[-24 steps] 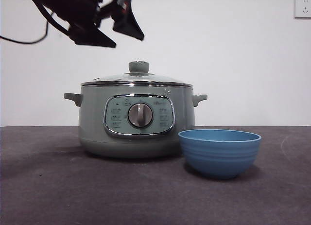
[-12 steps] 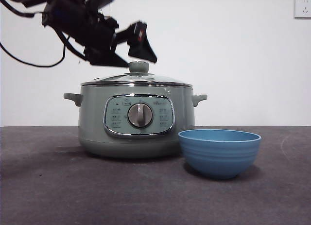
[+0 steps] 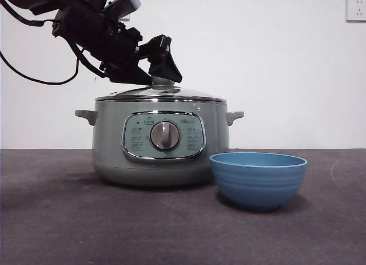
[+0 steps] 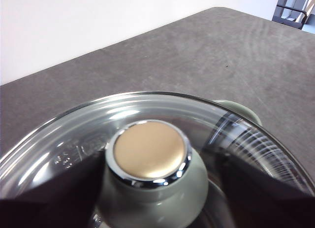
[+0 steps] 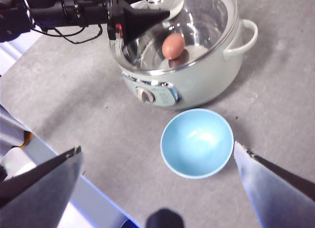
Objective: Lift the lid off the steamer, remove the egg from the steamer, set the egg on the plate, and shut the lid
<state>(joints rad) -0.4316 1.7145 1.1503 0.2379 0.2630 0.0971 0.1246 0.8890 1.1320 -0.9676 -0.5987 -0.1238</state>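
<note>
The left gripper grabs the glass lid by its round knob next, to lift the lid off the steamer.
The pale green steamer stands on the table with its glass lid on. My left gripper has come down from the upper left and is open, one jaw on each side of the lid's knob. No jaw presses the knob. Through the glass lid a brown egg shows inside the steamer. The blue plate, a bowl, sits empty in front of the steamer to the right. My right gripper hangs open high above the plate, holding nothing.
The steamer's side handles stick out left and right. A wall socket is at the top right. A black cable trails from the left arm. The table's edge runs near the right gripper's side.
The left gripper has dropped down and to the right, from above the lid to around its knob. Steamer, lid and plate have not moved.
</note>
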